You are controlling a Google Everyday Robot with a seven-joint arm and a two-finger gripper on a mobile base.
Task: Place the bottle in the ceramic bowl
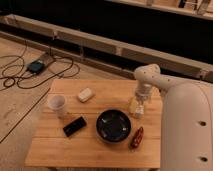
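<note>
The small white bottle should next be held by its cap end (141, 103) in my gripper, so that it can go into the black ceramic bowl (114, 126).
The small white bottle (135, 108) stands on the wooden table (95, 150) near its right edge, just right of and behind the black ceramic bowl (114, 126), which is empty. My gripper (140, 99) hangs from the white arm directly over the bottle's top, pointing down, with its jaws open around the cap end. The bottle still rests on the table.
On the table's left side are a white cup (57, 104), a white rounded block (85, 94) and a flat black object (74, 126). A red oblong object (137, 137) lies right of the bowl. My white body (187, 130) fills the right side. Cables lie on the floor at left.
</note>
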